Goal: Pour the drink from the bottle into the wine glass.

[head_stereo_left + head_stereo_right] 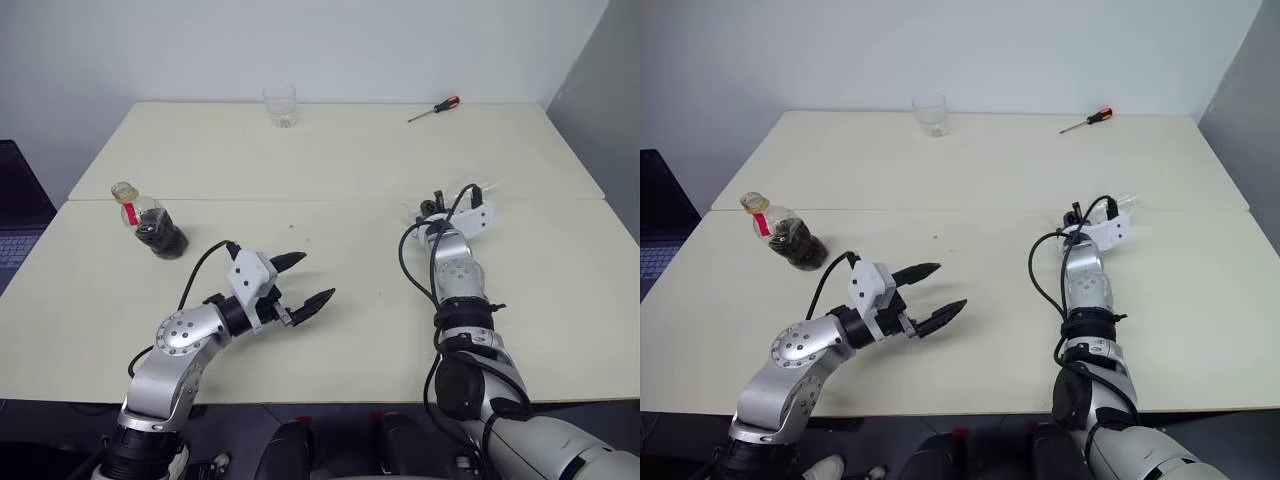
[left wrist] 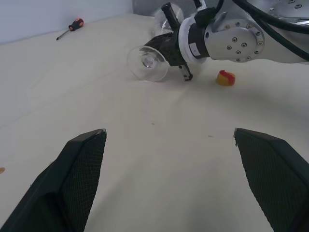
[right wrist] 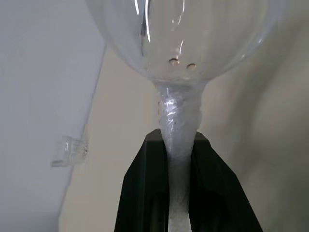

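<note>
The dark drink point(image 1: 163, 238) sits low in the tall open bottle. The robot's left gripper should next hold the bottle around its lower body point(image 1: 160, 233) to pour the drink.
The bottle point(image 1: 150, 222) stands at the table's left side, a red band on its neck and the dark drink point(image 1: 163, 238) in its lower body. My left gripper point(image 1: 305, 280) hovers open to the right of it, with nothing between its fingers point(image 2: 82, 169). The wine glass point(image 2: 147, 63) lies on its side at the right, its round foot turned toward my left gripper. My right gripper point(image 2: 176, 53) is shut on its stem point(image 3: 177, 116), which is wrapped in white; the clear bowl point(image 3: 183, 34) is beyond the fingers. A yellow-and-red cap point(image 2: 225, 77) lies on the table beside it.
A short clear tumbler point(image 1: 281, 105) stands at the table's far edge. A red-handled screwdriver point(image 1: 435, 110) lies at the far right. A laptop point(image 1: 15, 220) sits past the table's left edge. A seam point(image 1: 330, 199) crosses the table.
</note>
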Controlling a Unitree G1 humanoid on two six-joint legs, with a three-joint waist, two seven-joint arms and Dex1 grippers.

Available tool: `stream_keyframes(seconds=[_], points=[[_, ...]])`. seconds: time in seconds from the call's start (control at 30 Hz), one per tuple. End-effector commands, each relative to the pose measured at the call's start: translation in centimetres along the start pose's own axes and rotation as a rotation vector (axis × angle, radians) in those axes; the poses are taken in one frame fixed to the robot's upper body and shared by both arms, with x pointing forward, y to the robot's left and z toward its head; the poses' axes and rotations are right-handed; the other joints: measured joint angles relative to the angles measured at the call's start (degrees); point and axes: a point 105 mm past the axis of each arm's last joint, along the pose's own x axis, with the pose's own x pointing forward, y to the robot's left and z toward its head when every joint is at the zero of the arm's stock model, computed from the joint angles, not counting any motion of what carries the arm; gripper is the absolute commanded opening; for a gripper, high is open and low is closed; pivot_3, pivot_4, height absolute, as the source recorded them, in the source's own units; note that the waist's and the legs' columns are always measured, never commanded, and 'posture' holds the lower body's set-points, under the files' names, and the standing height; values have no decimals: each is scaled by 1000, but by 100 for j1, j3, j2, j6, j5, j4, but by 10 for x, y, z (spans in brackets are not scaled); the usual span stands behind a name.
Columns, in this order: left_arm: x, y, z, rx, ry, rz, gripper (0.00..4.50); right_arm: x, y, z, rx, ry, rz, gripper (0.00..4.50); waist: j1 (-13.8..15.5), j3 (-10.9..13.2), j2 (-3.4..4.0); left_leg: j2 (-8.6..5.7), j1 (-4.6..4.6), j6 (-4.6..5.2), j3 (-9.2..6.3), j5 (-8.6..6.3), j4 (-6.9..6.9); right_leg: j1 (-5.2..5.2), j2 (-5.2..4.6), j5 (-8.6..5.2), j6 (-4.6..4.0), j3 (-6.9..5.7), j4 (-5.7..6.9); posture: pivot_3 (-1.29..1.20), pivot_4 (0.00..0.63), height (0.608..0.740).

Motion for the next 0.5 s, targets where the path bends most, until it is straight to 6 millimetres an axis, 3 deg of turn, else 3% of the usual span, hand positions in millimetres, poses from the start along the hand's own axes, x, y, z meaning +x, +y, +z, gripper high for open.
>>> stream_keyframes(seconds=[0.03, 0.1, 0.17, 0.3, 0.5], points=[[-3, 0, 14, 35, -52, 14, 4500, -7, 63, 4, -162, -43, 232, 155, -6, 0, 0, 0, -6, 0, 0, 0, 0, -8, -4, 0, 0, 0, 2, 0, 150, 740], [-5, 0, 15, 21, -63, 25, 4500, -14, 90, -10, -315, -40, 368, 155, -13, 0, 0, -1, -25, -1, 5, 1, 3, -40, -12, 0, 0, 5, 19, 0, 150, 740], [-8, 0, 16, 14, -70, 36, 4500, -20, 102, -24, -450, -47, 453, 155, -32, 0, 0, -1, -24, -1, 6, 1, 2, -44, -15, 0, 0, 7, 22, 0, 150, 740], [-18, 3, 17, -15, -79, 112, 4500, -31, 117, -57, -684, -41, 626, 155, -33, 0, 0, 2, -21, -1, 2, 0, 1, -46, -14, 0, 0, 7, 25, 0, 150, 740], [-40, -3, 17, -17, -71, 229, 4500, -46, 127, -93, -844, -25, 818, 155, -14, 0, -1, -2, -22, -1, 1, 0, 4, -45, -18, 0, 0, 7, 25, 0, 150, 740]])
